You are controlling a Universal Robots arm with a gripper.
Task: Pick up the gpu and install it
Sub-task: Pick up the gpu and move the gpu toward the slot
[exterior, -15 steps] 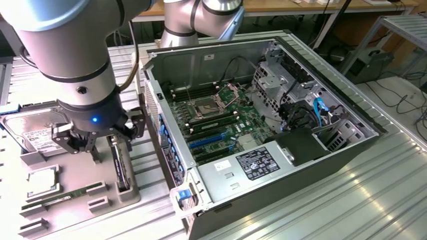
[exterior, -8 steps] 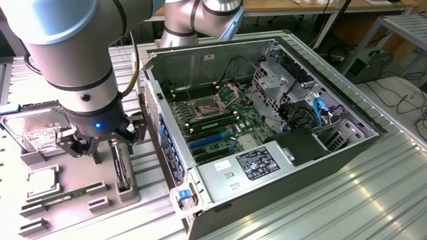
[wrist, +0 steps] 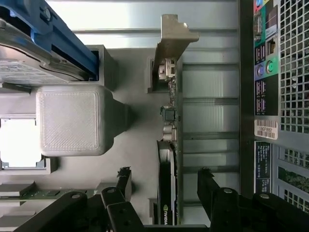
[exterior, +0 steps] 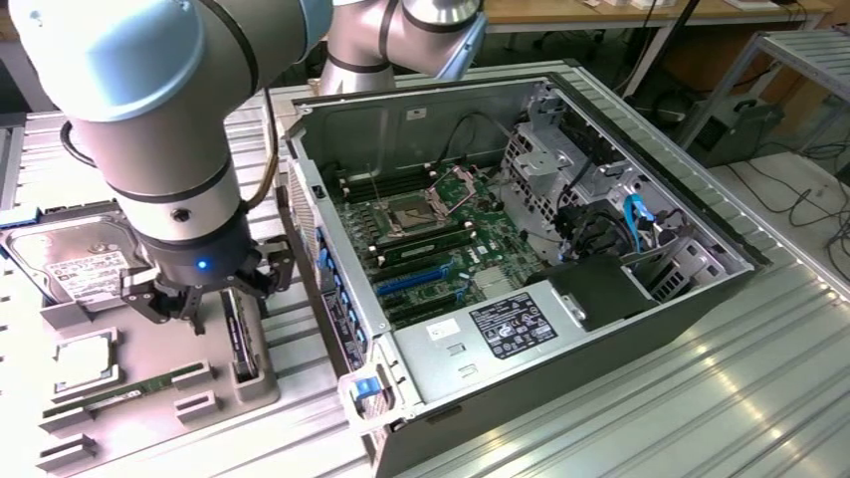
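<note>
The flat black shroud (wrist: 167, 193) of the GPU is the part my gripper should pick it up across next. The silver bracket (wrist: 171, 41) bends outward and small parts stick up from the board.
The gpu (exterior: 242, 344) stands on edge in a slot of the grey holder tray (exterior: 146, 349) at the exterior view's left, a thin dark card. In the wrist view the gpu (wrist: 169, 145) runs lengthwise, with its silver bracket (wrist: 171, 41) at one end. My gripper (exterior: 202, 311) hovers just above the card, open. Its black fingers (wrist: 123, 181) stand on either side of the board, apart from it and not touching. The open computer case (exterior: 531, 259) lies beside the tray, with its green motherboard (exterior: 445, 244) and blue slots exposed.
A silver hard drive (exterior: 74, 259) with a white label, a cpu (exterior: 83, 363) and a green memory stick (exterior: 126, 390) also sit in the tray. A grey block (wrist: 72, 121) rises next to the card. The case's rear panel (wrist: 275, 96) is close by. Ribbed metal tabletop (exterior: 691, 398) surrounds everything.
</note>
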